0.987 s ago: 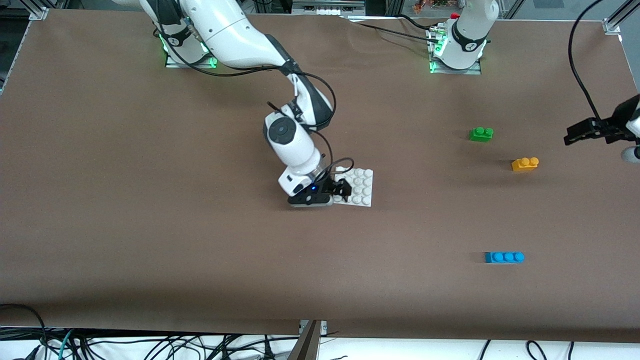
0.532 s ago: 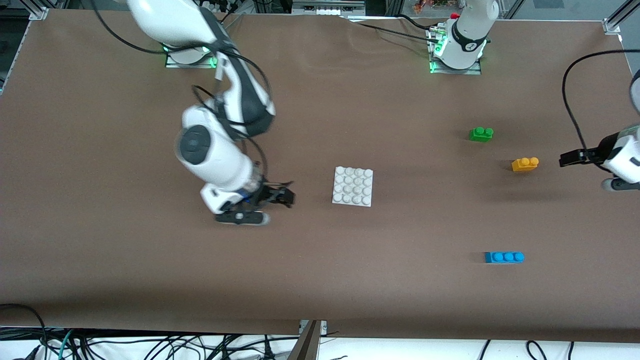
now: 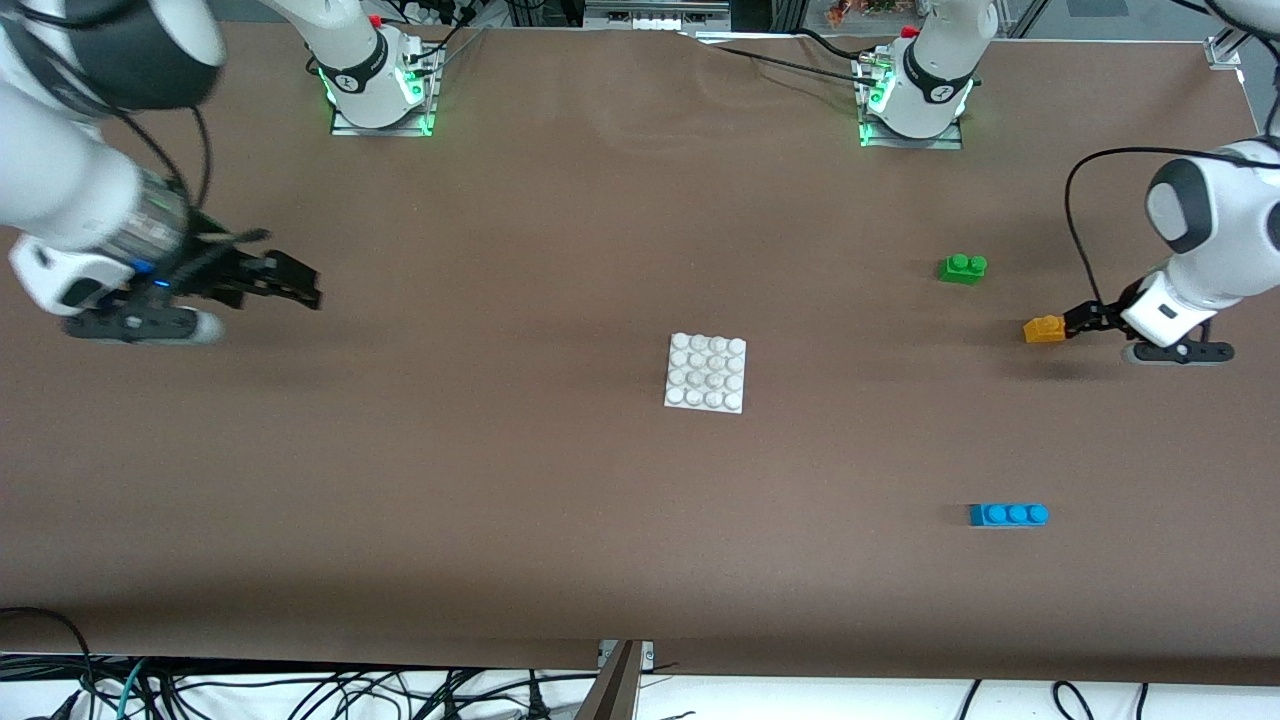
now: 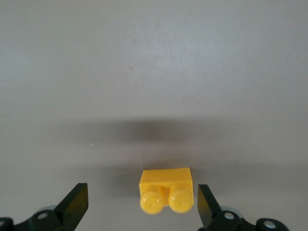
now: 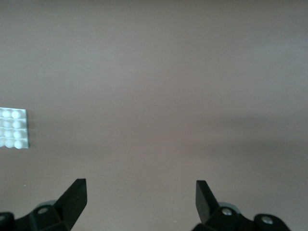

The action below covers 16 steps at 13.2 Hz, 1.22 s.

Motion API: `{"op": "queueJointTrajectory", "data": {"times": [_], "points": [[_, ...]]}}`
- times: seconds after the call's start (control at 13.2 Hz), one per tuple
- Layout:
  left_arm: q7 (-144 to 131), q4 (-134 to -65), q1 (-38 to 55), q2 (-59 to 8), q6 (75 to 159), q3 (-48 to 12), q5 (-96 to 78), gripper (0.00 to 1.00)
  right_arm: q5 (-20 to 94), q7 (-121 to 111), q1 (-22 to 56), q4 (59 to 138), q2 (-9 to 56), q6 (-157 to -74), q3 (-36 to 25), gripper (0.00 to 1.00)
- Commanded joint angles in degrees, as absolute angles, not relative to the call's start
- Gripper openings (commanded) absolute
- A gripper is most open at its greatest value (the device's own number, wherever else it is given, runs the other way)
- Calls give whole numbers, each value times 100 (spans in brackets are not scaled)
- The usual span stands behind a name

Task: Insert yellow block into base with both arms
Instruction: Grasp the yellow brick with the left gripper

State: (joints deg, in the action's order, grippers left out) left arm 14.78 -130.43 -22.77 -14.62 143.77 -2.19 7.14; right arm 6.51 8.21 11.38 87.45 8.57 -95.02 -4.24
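Note:
I should next grab the yellow block by its sides with my left gripper. The bottom of the block then stays free to fit onto the white studded base.
The yellow block (image 3: 1044,329) lies on the brown table toward the left arm's end. My left gripper (image 3: 1078,320) is above it and open. In the left wrist view the block (image 4: 166,190) sits between the fingertips of the left gripper (image 4: 140,198), nearer one finger and touching neither. The white studded base (image 3: 706,373) lies flat mid-table with nothing on it. My right gripper (image 3: 298,284) is open and empty above bare table toward the right arm's end. In the right wrist view the right gripper (image 5: 139,193) holds nothing, and the base (image 5: 14,128) shows at the frame's edge.
A green two-stud brick (image 3: 962,268) lies farther from the front camera than the yellow block. A blue three-stud brick (image 3: 1008,514) lies nearer to the camera. The arm bases stand along the table's back edge.
My right gripper has left the base's edge and swung away toward the right arm's end. My left gripper has come in over the yellow block.

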Motion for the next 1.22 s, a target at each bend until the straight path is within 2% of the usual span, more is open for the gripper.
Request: {"op": "queueJointTrajectory", "data": {"times": [0.0,0.23,0.99,1.06,1.14], "points": [[1608,-13157,-2443,-1739,14730,-272,817,100,423,493,-102,9026,441,-9344,595,100],[1608,-13210,-2452,-1836,14739,-299,738,100,19,501,-114,8887,369,-9097,598,100],[2487,-13271,-2452,-2065,14748,-316,738,100,0,519,-141,8569,439,-9000,554,100],[2522,-13271,-2452,-2074,14748,-316,738,92,-9,519,-149,8569,439,-9000,528,100],[2670,-13254,-2452,-2074,14748,-316,738,80,0,536,-141,8552,439,-9009,527,100]]}}
